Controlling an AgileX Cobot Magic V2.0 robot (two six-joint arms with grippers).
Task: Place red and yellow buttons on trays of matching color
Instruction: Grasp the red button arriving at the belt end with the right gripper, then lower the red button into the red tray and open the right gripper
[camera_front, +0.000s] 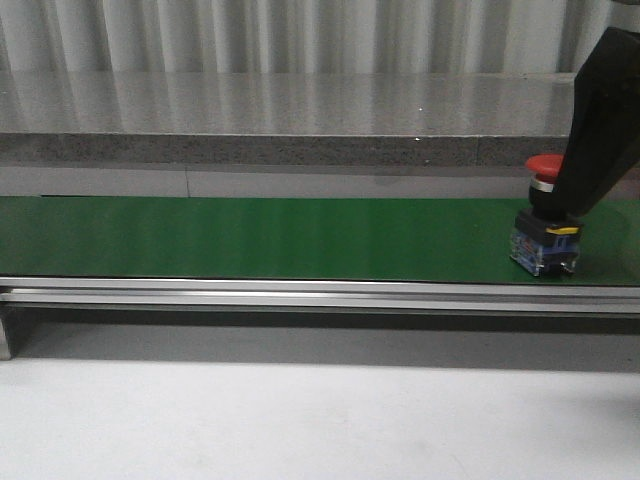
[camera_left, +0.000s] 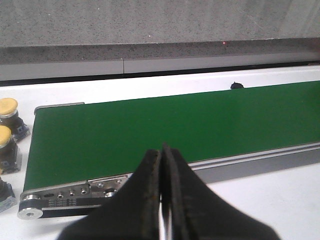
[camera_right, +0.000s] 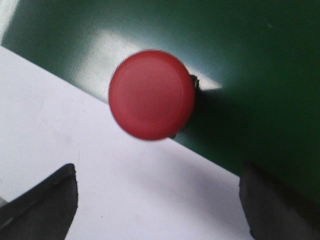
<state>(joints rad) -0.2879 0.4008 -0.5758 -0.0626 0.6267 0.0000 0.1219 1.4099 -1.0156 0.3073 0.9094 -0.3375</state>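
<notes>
My right gripper should move toward the cap first and then close on it, because my fingers stop over the white table, short of the red cap (camera_front: 546, 165).
A red button (camera_front: 544, 166) with a blue and black base stands upright on the green belt (camera_front: 300, 238) at its right end. In the right wrist view its red cap (camera_right: 151, 94) sits by the belt's edge, beyond my right gripper (camera_right: 157, 202), which is open wide with nothing between its fingers (camera_right: 47, 200). My right arm (camera_front: 603, 120) hangs over the button and covers part of it. My left gripper (camera_left: 162, 152) is shut and empty, over the belt's near rail. Two yellow buttons (camera_left: 8, 107) (camera_left: 4, 139) stand on the white table off the belt's end. No tray is in view.
A metal rail (camera_front: 300, 292) runs along the belt's front edge, with white table (camera_front: 300, 420) before it. A grey stone ledge (camera_front: 280, 120) stands behind the belt. A dark button base (camera_left: 5, 194) lies near the belt's roller end (camera_left: 30, 212).
</notes>
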